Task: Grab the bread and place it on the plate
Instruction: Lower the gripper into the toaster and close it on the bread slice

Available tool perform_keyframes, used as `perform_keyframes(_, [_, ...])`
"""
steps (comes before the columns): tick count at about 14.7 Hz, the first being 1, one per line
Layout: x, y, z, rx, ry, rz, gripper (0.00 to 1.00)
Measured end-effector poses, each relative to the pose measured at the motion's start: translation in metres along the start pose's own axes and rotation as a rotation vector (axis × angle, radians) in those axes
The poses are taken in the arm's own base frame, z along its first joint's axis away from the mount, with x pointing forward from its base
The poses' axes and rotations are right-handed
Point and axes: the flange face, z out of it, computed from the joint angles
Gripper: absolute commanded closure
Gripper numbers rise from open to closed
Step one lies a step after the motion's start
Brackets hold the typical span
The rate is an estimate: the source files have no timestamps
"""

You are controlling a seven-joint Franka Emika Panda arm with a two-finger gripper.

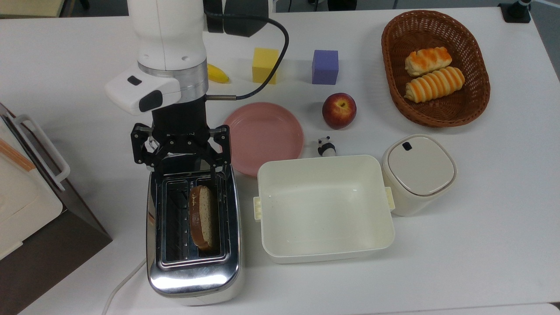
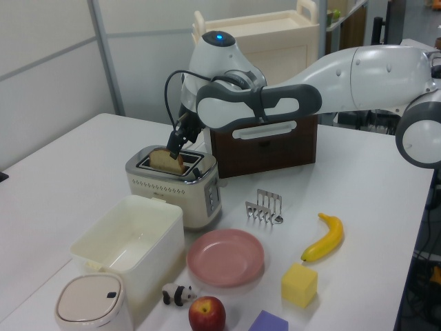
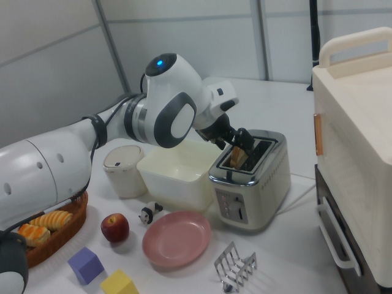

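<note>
The toaster slot closes in the rest of the bread, so my gripper should grab the bread by its top crust (image 2: 167,152) next.
The bread (image 1: 202,216) is a tan speckled slice with a dark crust. It stands upright in the right slot of a chrome toaster (image 1: 192,273), seen in the top view. My gripper (image 1: 186,168) hangs open over the toaster's end nearest the plate, its fingers spread wide and holding nothing. In the left view the gripper (image 2: 176,141) sits just above the bread (image 2: 164,161). In the right view the gripper (image 3: 242,139) hovers over the bread (image 3: 237,157). The pink plate (image 1: 267,135) lies bare beside the toaster, also seen as the plate (image 2: 226,257) and the plate (image 3: 176,237).
A cream tub (image 1: 266,210) stands right of the toaster, with a lidded bin (image 1: 418,168) beyond it. An apple (image 1: 339,109), panda figure (image 1: 326,146), yellow cube (image 1: 264,64), purple cube (image 1: 325,66), banana (image 1: 217,74) and roll basket (image 1: 389,65) ring the plate. A toast rack (image 2: 265,207) stands near the toaster. A brown cabinet (image 1: 43,245) is at the top view's left.
</note>
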Motion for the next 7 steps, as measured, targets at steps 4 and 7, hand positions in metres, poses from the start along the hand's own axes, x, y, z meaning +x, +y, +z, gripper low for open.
perform_keyframes(4, [-0.006,0.0,0.024,-0.012,-0.023,-0.017,0.08])
perform_keyframes(7, [-0.007,-0.001,0.032,-0.012,-0.023,-0.02,0.3])
